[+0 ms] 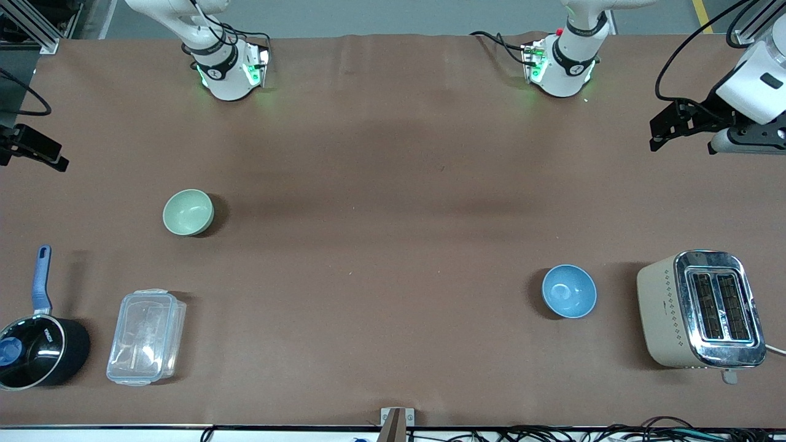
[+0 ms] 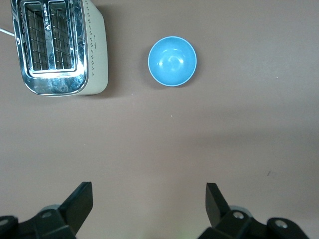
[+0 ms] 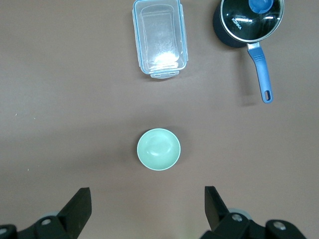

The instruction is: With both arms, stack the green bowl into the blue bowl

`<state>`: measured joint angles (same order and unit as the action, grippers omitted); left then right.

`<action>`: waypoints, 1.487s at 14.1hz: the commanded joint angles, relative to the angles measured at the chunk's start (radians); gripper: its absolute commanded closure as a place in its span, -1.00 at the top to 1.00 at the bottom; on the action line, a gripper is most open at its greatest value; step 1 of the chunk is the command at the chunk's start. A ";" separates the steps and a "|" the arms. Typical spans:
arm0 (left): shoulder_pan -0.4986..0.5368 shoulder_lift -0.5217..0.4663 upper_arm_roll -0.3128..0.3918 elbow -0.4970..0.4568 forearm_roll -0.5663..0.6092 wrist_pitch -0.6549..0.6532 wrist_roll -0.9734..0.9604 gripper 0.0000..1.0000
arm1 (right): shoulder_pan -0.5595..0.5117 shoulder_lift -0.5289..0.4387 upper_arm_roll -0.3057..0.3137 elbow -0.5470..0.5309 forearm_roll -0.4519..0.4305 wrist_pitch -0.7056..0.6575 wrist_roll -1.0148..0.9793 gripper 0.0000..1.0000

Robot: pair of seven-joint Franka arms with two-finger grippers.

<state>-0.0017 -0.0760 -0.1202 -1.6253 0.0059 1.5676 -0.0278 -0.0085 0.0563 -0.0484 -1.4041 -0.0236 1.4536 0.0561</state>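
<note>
The blue bowl should take the green bowl [image 1: 188, 212] in its hollow, so the robot's left gripper needs to grab the blue bowl by its rim [image 1: 568, 266] next, which leaves the hollow free.
The green bowl [image 1: 188, 212] stands upright and empty on the brown table toward the right arm's end; it also shows in the right wrist view [image 3: 158, 149]. The blue bowl [image 1: 569, 291] stands upright and empty toward the left arm's end, nearer to the front camera; it also shows in the left wrist view [image 2: 172, 61]. My left gripper [image 2: 148, 191] is open and empty, high over the table's left-arm end [image 1: 666, 132]. My right gripper [image 3: 147, 194] is open and empty, high over the right-arm end [image 1: 37, 150]. Both are well apart from the bowls.
A cream and chrome toaster [image 1: 700, 309] stands beside the blue bowl at the left arm's end. A clear lidded plastic box [image 1: 146, 336] and a black pot with a blue handle [image 1: 37, 344] stand nearer to the front camera than the green bowl.
</note>
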 commanded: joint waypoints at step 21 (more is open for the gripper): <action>0.008 0.774 0.017 0.097 0.071 0.606 -0.012 0.40 | 0.008 -0.144 -0.068 -0.941 -0.075 0.796 -0.018 1.00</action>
<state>0.0115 0.6657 -0.1060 -1.5569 0.0535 2.1563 -0.0300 -0.0078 -0.0181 -0.0988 -2.1587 -0.0861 2.0717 0.0443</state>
